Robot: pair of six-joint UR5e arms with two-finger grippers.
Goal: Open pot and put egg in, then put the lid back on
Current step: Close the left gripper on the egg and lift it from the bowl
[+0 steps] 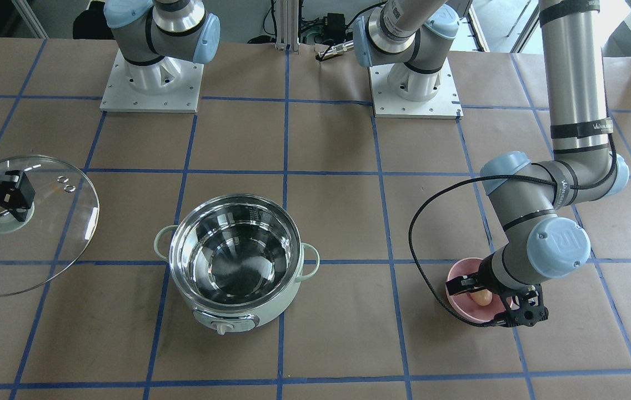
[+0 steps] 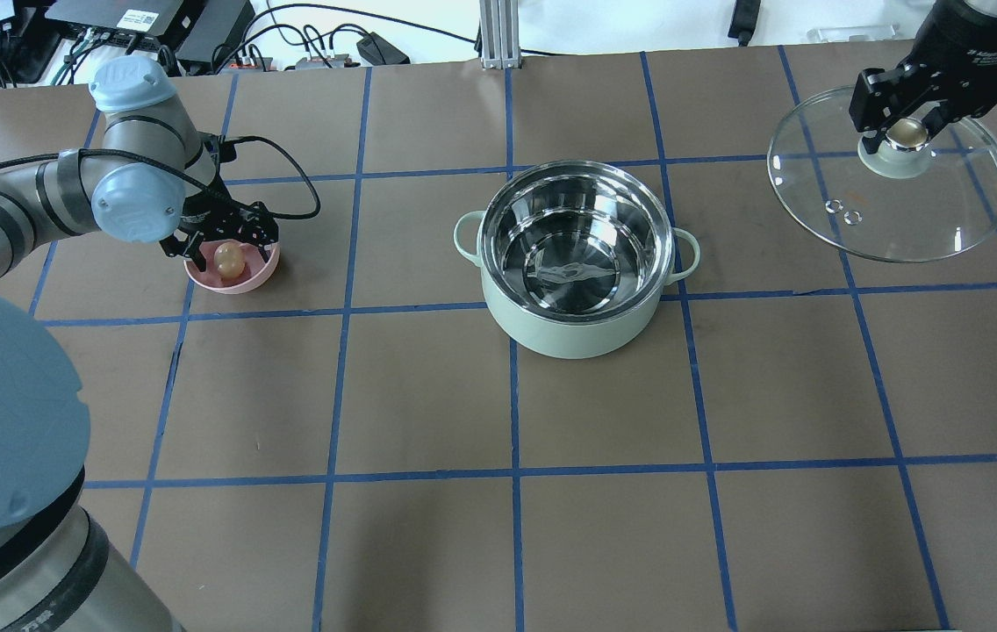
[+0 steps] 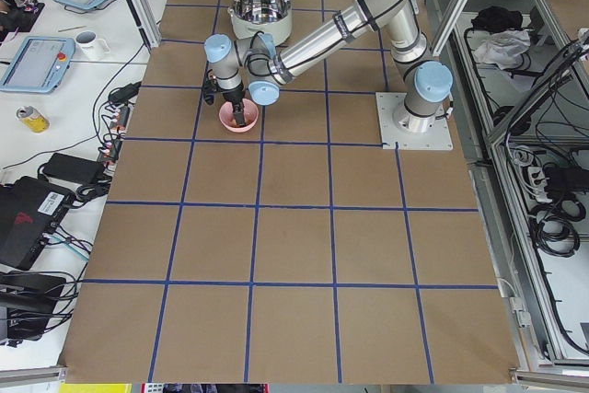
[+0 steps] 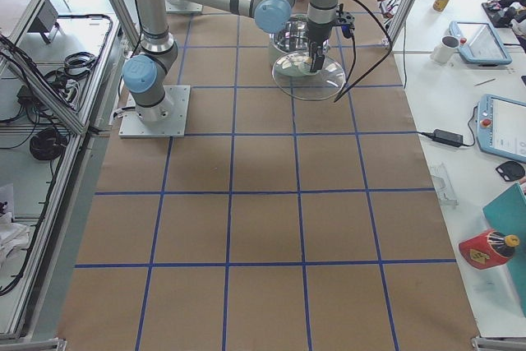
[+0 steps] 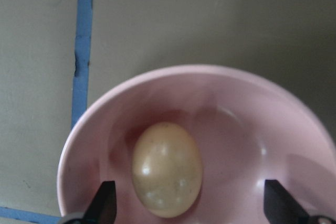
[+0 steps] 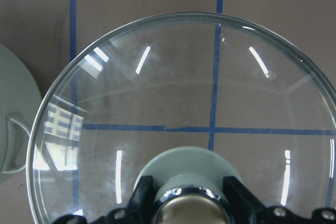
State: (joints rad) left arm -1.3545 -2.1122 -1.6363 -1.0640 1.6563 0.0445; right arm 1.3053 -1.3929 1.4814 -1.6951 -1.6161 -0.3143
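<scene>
The egg has a thin, fragile shell [image 5: 167, 150] and lies loose in the bowl [image 5: 236, 108], so my left gripper should next hold it gently around its rounded sides.
The mint-green pot [image 2: 569, 333] stands uncovered mid-table, and its steel inner is empty; it also shows in the front view [image 1: 238, 311]. The tan egg [image 5: 167, 169] lies in a small pink bowl [image 5: 236, 108] to the pot's left in the overhead view [image 2: 229, 257]. My left gripper [image 5: 191, 203] is open and low in the bowl, with its fingers on either side of the egg, not touching it. My right gripper [image 2: 907, 132] is shut on the gold knob of the glass lid [image 2: 902, 211]. It holds the lid to the right of the pot, apart from it.
The table is brown paper with a blue tape grid [image 2: 512, 395]. The two arm bases [image 1: 151, 83] stand at the robot side. The left arm's black cable [image 1: 421, 244] loops out beside the bowl. An operator desk with tablets and a mug lies along the table's long side, opposite the arm bases.
</scene>
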